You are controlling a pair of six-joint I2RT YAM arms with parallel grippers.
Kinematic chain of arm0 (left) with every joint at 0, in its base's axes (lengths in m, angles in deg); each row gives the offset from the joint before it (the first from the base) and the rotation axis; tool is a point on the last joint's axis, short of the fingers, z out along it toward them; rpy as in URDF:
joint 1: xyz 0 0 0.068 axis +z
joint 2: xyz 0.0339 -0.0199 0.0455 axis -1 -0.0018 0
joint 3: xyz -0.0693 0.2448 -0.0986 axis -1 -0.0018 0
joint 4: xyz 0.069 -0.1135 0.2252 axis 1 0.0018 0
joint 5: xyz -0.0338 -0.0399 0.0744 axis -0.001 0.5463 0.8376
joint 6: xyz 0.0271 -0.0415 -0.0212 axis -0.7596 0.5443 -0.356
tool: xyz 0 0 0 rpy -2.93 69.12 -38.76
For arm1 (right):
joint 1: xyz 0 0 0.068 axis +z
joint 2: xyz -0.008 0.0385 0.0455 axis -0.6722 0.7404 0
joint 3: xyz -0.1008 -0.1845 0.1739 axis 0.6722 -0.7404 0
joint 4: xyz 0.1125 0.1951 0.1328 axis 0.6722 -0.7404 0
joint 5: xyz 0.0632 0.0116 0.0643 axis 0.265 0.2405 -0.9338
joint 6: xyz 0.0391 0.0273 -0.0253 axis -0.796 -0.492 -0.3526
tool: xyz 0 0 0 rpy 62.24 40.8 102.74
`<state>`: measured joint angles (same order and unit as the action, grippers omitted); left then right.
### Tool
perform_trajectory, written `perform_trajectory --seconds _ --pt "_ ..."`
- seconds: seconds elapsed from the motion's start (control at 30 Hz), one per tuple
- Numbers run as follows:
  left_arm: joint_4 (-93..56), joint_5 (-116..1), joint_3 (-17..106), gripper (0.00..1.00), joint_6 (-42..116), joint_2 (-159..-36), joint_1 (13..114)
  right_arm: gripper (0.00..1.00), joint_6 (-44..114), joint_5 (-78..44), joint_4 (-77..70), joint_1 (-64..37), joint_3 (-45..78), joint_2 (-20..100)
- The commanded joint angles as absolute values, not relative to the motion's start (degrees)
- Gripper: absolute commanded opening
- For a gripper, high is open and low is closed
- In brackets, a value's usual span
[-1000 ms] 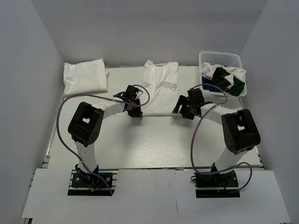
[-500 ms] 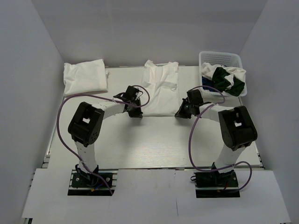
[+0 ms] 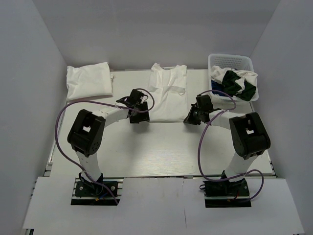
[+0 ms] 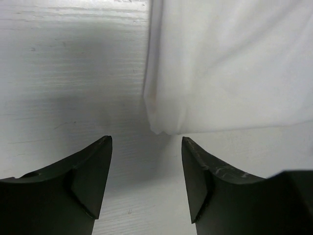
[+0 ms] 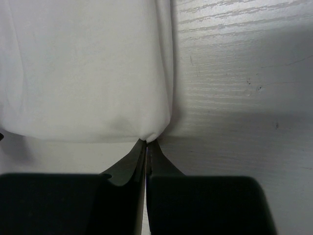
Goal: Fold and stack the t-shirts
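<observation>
My left gripper grabs the white t-shirt's free near corner next, matching my right gripper's corner, to fold that edge of the t-shirt toward the collar.
A white t-shirt (image 3: 166,93) lies spread flat in the middle of the table, collar towards the back. My left gripper (image 4: 146,142) is open at its near left corner (image 4: 161,128); the cloth tip lies just ahead of the fingertips and nothing is between them. In the top view the left gripper (image 3: 138,117) is low on the table by that corner. At the near right corner my right gripper (image 5: 147,142) is shut, its tips pinching the cloth's tip (image 5: 152,133). From above, the right gripper (image 3: 190,117) also sits low.
A folded white shirt pile (image 3: 89,81) lies at the back left. A white lattice basket (image 3: 230,59) at the back right holds crumpled white and dark green shirts (image 3: 237,82). Purple cables loop beside both arms.
My right gripper came down onto the shirt's near right corner and shut on it. My left gripper shut at the near left corner, then opened again, leaving the cloth on the table.
</observation>
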<state>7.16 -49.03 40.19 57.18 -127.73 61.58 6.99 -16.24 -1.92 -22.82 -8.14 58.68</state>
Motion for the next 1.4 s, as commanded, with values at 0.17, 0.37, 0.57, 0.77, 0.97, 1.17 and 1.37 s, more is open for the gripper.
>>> perform_trajectory --seconds 0.17,0.37,0.57,0.77,0.97,1.17,1.37 --pt "7.4 -48.5 47.4 0.65 56.5 -132.6 62.5 0.00 9.0 -14.8 -2.9 -22.9 -7.6 58.7" --pt "7.6 -53.4 46.8 0.00 56.0 -134.0 62.5 0.00 8.7 -13.3 -4.6 -22.8 -8.1 57.9" --pt "7.6 -58.1 37.2 0.00 56.0 -123.0 60.8 0.00 9.7 -12.5 -8.9 -21.1 -12.1 49.2" --pt "7.0 -72.1 31.4 0.00 54.9 -111.8 59.5 0.00 10.9 -13.4 -15.8 -16.8 -18.9 34.3" --pt "11.2 -67.5 34.7 0.00 53.9 -103.8 58.3 0.00 11.2 -8.0 -22.6 -14.7 -14.0 24.8" --pt "11.2 -62.5 40.2 0.00 54.9 -102.9 58.3 0.00 10.0 -2.3 -19.4 -15.1 -7.5 22.1" --pt "15.6 -52.2 53.0 0.00 57.6 -109.8 59.5 0.00 9.5 -0.1 -19.8 -15.5 1.2 28.6"
